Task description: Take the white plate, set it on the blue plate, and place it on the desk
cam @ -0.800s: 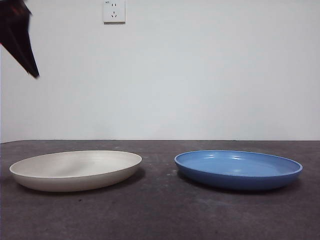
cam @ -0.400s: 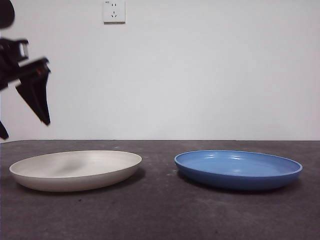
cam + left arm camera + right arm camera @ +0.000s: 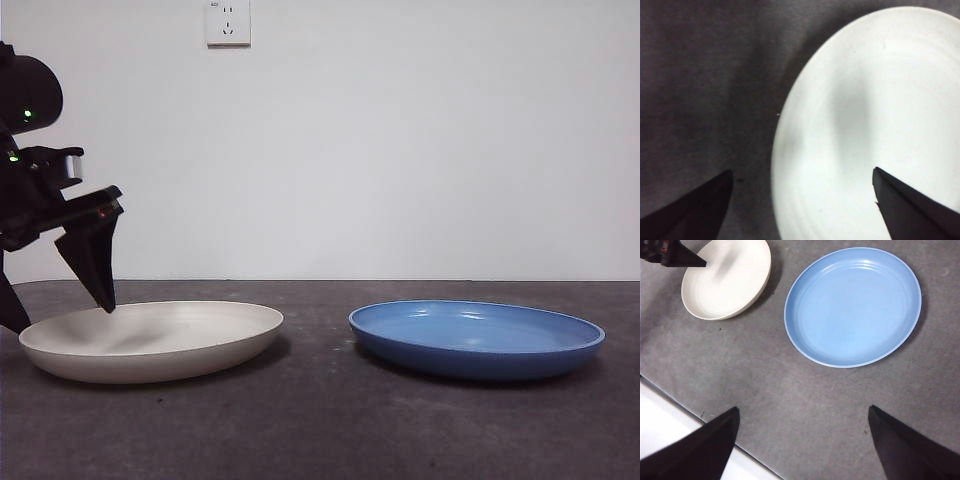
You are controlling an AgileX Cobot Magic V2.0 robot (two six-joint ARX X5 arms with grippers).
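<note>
I will next grab the white plate by its thin rim with my left gripper to pick the plate up, because the plate's broad dish is wider than my open fingers.
The white plate lies on the left of the desk, with the blue plate to its right and a gap between them. My left gripper is open and low over the white plate's left rim, one jaw over the inside and the other outside. In the left wrist view the left gripper straddles the rim of the white plate, holding nothing. My right gripper hangs open high above the desk, looking down on the blue plate and the white plate.
A wall socket sits on the white wall behind the desk. The desk's near edge shows in the right wrist view, with a white strip beyond it.
The left arm has come down from the top left corner of the front view to the white plate's left rim. Neither plate has moved.
</note>
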